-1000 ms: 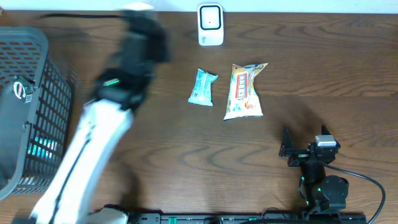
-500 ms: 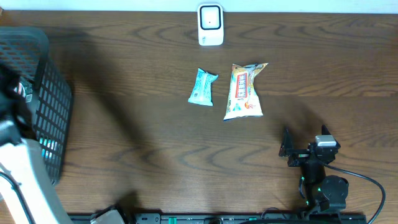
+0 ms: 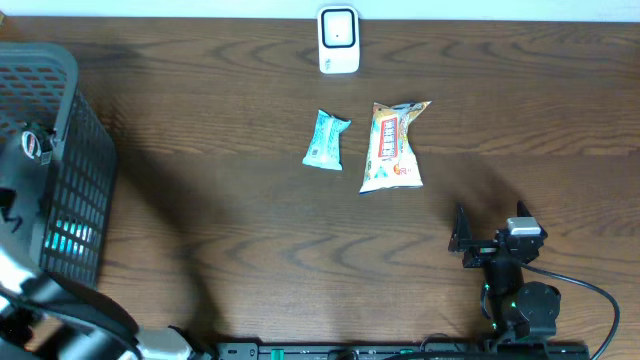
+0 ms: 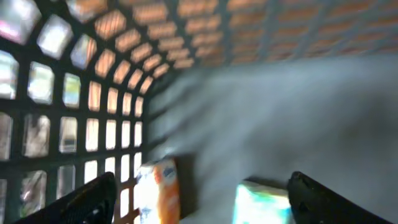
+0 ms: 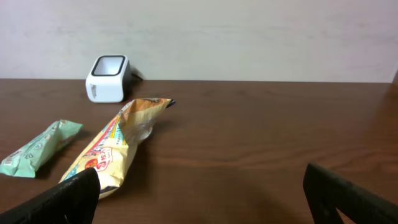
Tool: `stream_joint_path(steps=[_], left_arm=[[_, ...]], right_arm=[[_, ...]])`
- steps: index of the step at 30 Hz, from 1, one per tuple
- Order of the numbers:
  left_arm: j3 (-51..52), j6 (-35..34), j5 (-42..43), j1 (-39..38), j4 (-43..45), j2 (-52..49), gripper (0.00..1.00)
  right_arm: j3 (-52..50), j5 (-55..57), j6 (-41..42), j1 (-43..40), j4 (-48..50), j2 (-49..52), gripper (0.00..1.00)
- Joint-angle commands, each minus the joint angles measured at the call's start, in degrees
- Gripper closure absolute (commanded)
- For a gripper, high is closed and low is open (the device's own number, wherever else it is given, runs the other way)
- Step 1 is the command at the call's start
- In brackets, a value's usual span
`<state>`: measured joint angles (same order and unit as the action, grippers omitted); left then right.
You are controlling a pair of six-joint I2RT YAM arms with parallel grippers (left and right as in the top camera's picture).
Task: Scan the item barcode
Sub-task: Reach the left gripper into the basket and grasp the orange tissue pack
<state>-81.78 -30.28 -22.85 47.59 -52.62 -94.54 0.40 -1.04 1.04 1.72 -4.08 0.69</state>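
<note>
My left gripper will next grab the orange-and-white packet (image 4: pixel 158 190) across its narrow sides near one end. Its wrapper will stay exposed for the barcode scan.
A white barcode scanner (image 3: pixel 339 40) (image 5: pixel 107 78) stands at the table's far edge. In front of it lie a teal packet (image 3: pixel 327 140) (image 5: pixel 37 147) and a yellow snack bag (image 3: pixel 393 147) (image 5: pixel 115 140). My left arm (image 3: pixel 20 200) reaches down into the black mesh basket (image 3: pixel 62 70). There my left gripper (image 4: pixel 202 208) is open above the basket floor, with an orange-and-white packet (image 4: pixel 158 190) and a teal-green packet (image 4: pixel 261 202) lying between its fingers, neither gripped. My right gripper (image 3: pixel 490 228) (image 5: pixel 208 202) rests open near the front edge, holding nothing.
The basket's mesh wall (image 4: pixel 93 106) surrounds my left gripper on the left and far sides. A black cable (image 3: pixel 590 295) runs from the right arm's base towards the table's right front corner.
My left arm has swung from the middle-left of the table over to the basket and dropped inside it. Its jaws have widened. The right arm has not moved.
</note>
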Motion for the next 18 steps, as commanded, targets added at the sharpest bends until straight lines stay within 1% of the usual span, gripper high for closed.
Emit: stream_joint_path(steps=[1,3,7,12,18], left_arm=[[0.46,-7.19,-0.76,2.01,-3.72,-5.70,0.07],[0.46,-9.51,-0.76,2.93,-5.40,-8.37,0.06],[0.46,-9.49,-0.74,4.00,-7.19,-12.48,0.05],[0.46,-9.49,-0.22,4.96,-8.20,-14.99,0.03],[0.46,-9.44,5.86,5.70,-8.17,-15.69,0.03]], right_arm=[[-0.09,0.26,0.61,0.31,-0.26,-0.31,0.01],[-0.09,0.26,0.61,0.31,-0.24,-0.31,0.01],[-0.09,0.26,0.61,0.31,-0.26,-0.31,0.01],[-0.09,0.26,0.61,0.31,-0.24,-0.31,0.01],[-0.09,0.28,0.61,0.31,-0.26,-0.31,0.01]])
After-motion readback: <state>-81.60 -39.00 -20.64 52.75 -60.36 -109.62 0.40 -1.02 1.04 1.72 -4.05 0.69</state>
